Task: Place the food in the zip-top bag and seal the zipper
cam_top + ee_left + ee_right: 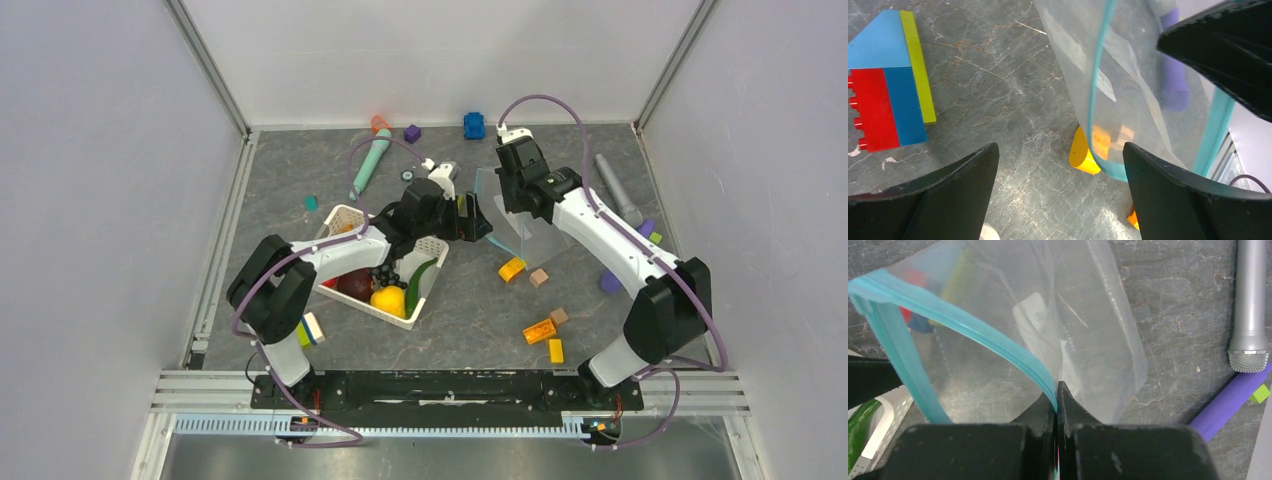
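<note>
My left gripper will next grab the dark grapes (385, 272) by one end, so the grapes are free to go into the zip-top bag's opening first.
The clear zip-top bag (540, 235) is held up off the table with its mouth open. Its light-blue zipper (963, 325) curves along the mouth edge and also shows in the left wrist view (1094, 90). My right gripper (1057, 392) is shut on the zipper edge of the bag. My left gripper (1060, 150) is open and empty, just left of the bag mouth, over bare table. The food lies in the white mesh basket (345, 215): a maroon piece (355, 283), a yellow piece (388, 300), a green pod (420, 275) and dark grapes (385, 272).
A red, blue and lime block (885, 82) lies under my left gripper. A yellow block (1083, 152) sits by the bag's lower edge. Orange and wooden blocks (539, 330) lie at the front right. A silver microphone toy (1250, 305) and a purple stick (1228, 405) lie to the right. A teal marker toy (370, 165) lies at the back.
</note>
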### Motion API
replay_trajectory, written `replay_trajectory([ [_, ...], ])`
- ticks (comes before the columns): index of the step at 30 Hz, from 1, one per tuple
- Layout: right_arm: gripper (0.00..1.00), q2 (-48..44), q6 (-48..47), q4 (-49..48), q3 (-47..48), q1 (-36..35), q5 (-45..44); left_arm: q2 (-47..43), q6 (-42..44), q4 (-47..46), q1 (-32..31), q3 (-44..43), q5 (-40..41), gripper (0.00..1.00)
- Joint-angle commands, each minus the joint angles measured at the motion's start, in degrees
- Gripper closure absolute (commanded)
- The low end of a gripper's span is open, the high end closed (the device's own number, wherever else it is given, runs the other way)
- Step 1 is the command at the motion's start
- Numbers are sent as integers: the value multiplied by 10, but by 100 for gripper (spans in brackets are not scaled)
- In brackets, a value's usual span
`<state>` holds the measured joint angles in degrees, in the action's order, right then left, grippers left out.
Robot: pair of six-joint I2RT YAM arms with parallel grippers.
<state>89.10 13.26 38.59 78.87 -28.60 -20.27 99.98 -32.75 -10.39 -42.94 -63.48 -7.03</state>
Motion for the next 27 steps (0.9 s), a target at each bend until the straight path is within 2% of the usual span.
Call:
replay_trajectory([
  [1,100,9,27,2,24,-8,-20,-32,8,-18,0,-9,-52,0],
  [4,100,8,28,2,21,-8,-19,-67,17,9,0,4,-29,0],
  [8,100,4,28,-6,11,-9,-13,-144,37,70,0,43,48,0],
  [13,100,1,20,-15,-1,-9,-1,-245,36,214,0,86,167,0],
  [18,100,-5,14,-31,-17,-9,4,-317,-17,344,8,131,287,0],
  [21,100,-4,11,-37,-21,-9,13,-321,-38,352,28,151,292,0],
  [26,100,-5,6,-37,-24,-9,16,-276,-47,329,57,154,267,1],
  [27,100,-6,6,-37,-25,-9,13,-267,-49,328,59,153,267,4],
])
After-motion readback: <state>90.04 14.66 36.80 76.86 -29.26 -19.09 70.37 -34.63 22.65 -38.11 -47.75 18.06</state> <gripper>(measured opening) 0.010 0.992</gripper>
